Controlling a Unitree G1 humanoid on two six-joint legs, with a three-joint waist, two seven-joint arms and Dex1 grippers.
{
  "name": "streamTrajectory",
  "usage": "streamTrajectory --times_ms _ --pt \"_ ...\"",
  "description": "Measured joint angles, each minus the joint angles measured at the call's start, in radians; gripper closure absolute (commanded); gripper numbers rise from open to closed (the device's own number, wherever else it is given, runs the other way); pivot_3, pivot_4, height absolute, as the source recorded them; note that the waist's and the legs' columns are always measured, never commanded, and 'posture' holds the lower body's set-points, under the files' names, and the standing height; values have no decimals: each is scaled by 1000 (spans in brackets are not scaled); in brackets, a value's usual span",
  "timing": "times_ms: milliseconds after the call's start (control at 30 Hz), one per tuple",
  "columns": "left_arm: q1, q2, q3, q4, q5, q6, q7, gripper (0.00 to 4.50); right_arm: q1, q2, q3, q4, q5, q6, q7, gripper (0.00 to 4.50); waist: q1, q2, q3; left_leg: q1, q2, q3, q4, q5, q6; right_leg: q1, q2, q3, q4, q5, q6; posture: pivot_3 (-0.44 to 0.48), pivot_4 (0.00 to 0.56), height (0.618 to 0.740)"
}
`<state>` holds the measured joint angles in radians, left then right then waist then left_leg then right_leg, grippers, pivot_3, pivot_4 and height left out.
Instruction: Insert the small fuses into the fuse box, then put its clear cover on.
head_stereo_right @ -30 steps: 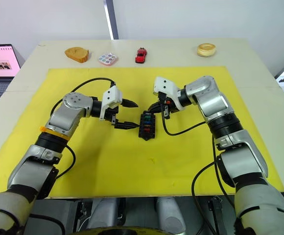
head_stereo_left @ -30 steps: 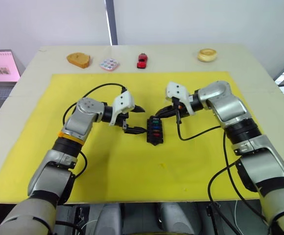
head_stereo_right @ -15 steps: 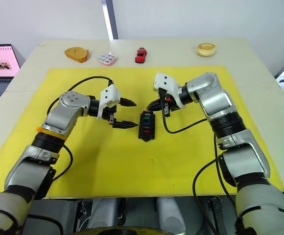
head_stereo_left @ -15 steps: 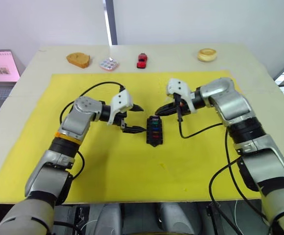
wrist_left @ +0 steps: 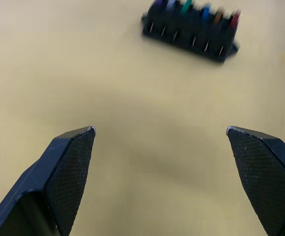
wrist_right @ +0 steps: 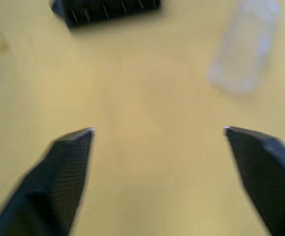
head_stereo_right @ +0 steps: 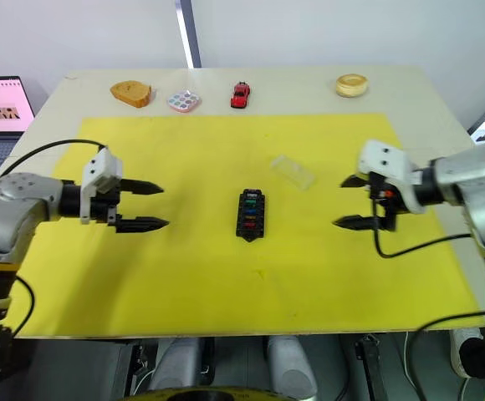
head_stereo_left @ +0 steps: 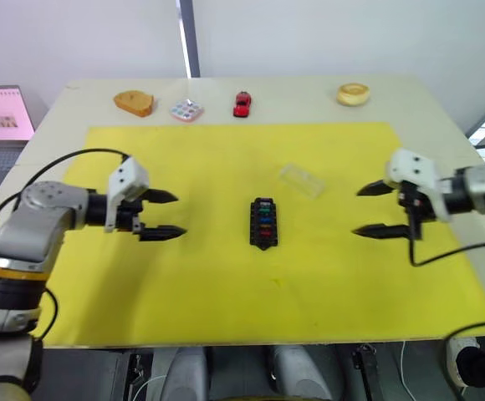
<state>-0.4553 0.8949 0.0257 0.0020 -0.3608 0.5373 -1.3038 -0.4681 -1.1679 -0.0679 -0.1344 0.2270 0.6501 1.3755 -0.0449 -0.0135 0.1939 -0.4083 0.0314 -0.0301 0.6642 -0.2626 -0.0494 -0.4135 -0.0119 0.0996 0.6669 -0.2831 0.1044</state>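
Observation:
My right gripper should grab the clear cover [head_stereo_left: 301, 179] by its long sides next. Then it can close up the filled fuse box [head_stereo_left: 264, 223].
The black fuse box [head_stereo_left: 262, 223] lies in the middle of the yellow mat [head_stereo_left: 226, 284], with several small fuses [wrist_left: 185, 7] in purple, green, blue, orange and red seated in its slots. The clear cover [head_stereo_left: 301, 179] lies flat on the mat just behind and to the right of the box, apart from it. My left gripper [head_stereo_left: 165, 215] hovers open well to the left of the box, holding nothing. My right gripper [head_stereo_left: 375, 210] is open too, well to the right of the box, with nothing between its fingers.
Along the table's far edge sit a slice of bread [head_stereo_left: 134, 102], a multicoloured tile [head_stereo_left: 186, 109], a red toy car [head_stereo_left: 242, 104] and a yellow ring [head_stereo_left: 354, 93]. A pink screen [head_stereo_left: 0, 113] stands off the table's left side.
Both arms have pulled back from the fuse box, left one leftward and right one rightward. The right gripper has opened. The clear cover now shows behind the box.

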Motion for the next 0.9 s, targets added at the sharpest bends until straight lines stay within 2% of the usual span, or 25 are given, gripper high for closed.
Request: streamTrajectory --times_ms 133,267,700,900 --pt "17 32 27 -1 -6 -2 0 0 50 -29 -65 -24 31 -3 -14 19 0 0 0 0 0 0 0 0 0 0 0 0 0 0 0 0 150 740" --pt "20 36 28 -17 -23 0 -1 0 74 -29 -69 -49 56 1 -36 19 1 0 0 0 0 1 0 0 0 0 0 0 0 0 0 0 150 740" --pt "15 35 28 -26 -25 4 8 0 -6 -26 -15 -86 113 44 -109 19 1 0 0 0 0 1 0 0 0 0 0 1 0 0 0 0 150 740" --pt "-12 -64 26 -140 -107 94 85 0 -128 53 52 -59 109 77 -178 19 0 0 0 0 0 1 0 0 0 0 0 1 0 0 0 0 150 740"
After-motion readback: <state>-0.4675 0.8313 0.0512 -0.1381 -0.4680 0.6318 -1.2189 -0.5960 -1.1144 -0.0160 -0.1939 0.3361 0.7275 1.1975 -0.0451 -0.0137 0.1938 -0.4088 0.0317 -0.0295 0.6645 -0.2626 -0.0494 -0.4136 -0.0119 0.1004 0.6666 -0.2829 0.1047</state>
